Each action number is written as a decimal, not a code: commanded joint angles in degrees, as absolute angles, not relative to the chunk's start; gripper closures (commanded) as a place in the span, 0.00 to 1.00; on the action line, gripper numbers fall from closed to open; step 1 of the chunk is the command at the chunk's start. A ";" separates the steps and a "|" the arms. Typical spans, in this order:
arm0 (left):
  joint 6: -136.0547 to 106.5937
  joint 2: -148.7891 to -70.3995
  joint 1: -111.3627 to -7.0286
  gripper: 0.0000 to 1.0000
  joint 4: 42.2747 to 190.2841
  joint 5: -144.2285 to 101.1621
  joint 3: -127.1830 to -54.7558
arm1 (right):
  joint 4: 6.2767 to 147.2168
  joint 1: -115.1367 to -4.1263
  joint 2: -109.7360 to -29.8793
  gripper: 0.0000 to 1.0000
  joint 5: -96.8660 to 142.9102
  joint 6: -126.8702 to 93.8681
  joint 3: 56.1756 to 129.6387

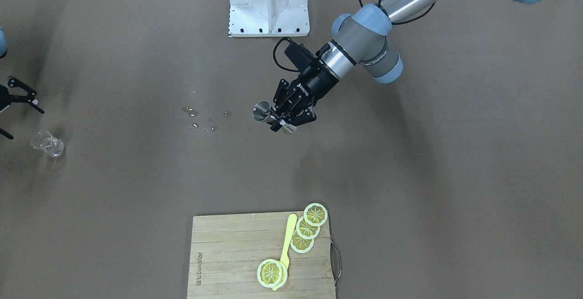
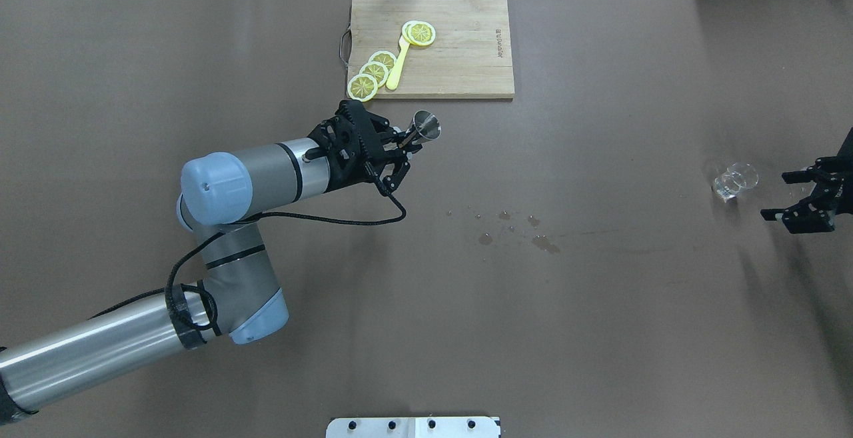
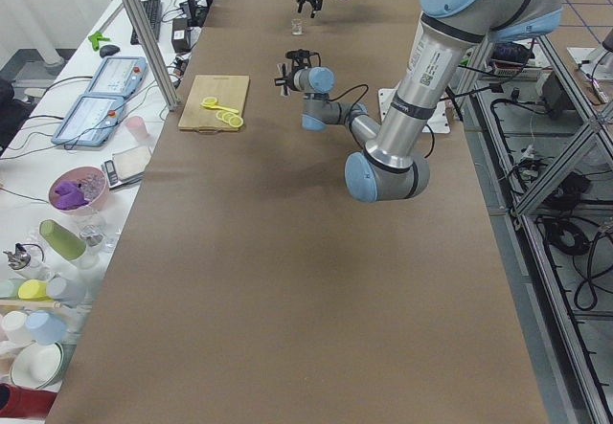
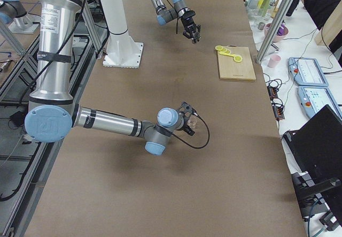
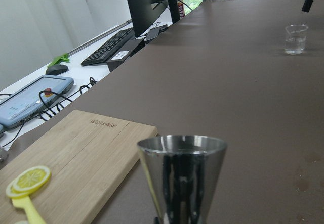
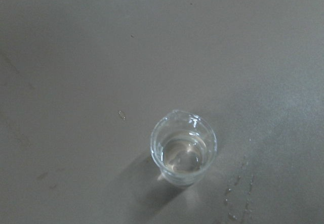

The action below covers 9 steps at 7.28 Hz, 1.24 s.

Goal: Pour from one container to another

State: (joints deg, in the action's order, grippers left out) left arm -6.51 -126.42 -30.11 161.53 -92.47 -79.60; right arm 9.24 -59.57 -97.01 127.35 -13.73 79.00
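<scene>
Next, my right gripper grabs the small clear glass by its body (image 1: pixel 50 146) (image 6: pixel 183 161) to pour from one container into another.
The shiny steel jigger (image 2: pixel 425 125) hangs above the table near the cutting board, with my left gripper (image 2: pixel 406 139) shut on its narrow waist; one open cone shows from above. Front-facing, the jigger (image 1: pixel 263 111) sticks out of the left gripper (image 1: pixel 280 121). In the left wrist view the jigger (image 5: pixel 182 178) fills the bottom centre. The small clear glass (image 2: pixel 733 181) stands upright on the table far to the right, holding a little clear liquid (image 6: pixel 183 155). My right gripper (image 2: pixel 776 195) is open beside the glass (image 1: pixel 48 144), a short gap away.
A wooden cutting board (image 2: pixel 466 58) at the far edge carries lemon slices (image 2: pixel 373 73) and a yellow utensil (image 2: pixel 398 68). Drops of spilled liquid (image 2: pixel 513 228) lie mid-table. The white robot base plate (image 1: pixel 268 3) sits at the near edge.
</scene>
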 commanded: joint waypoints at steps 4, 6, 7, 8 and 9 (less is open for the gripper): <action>-3.52 -138.83 -34.10 1.00 168.45 -113.09 -62.99 | 5.19 -55.20 -92.56 0.04 121.29 -16.08 73.58; -3.16 -141.49 -34.10 1.00 172.51 -113.73 -59.08 | 2.22 -55.20 -90.89 0.03 121.20 -15.56 69.55; -3.34 -142.98 -34.10 1.00 175.23 -113.73 -56.89 | 0.20 -55.20 -89.92 0.07 121.11 -15.99 67.61; -3.69 -143.26 -34.01 1.00 176.82 -113.56 -56.60 | 0.09 -55.20 -89.83 0.16 121.20 -16.00 67.50; -7.08 -143.26 -33.75 1.00 179.27 -113.21 -56.08 | -0.09 -55.20 -89.82 0.23 121.29 -16.08 67.85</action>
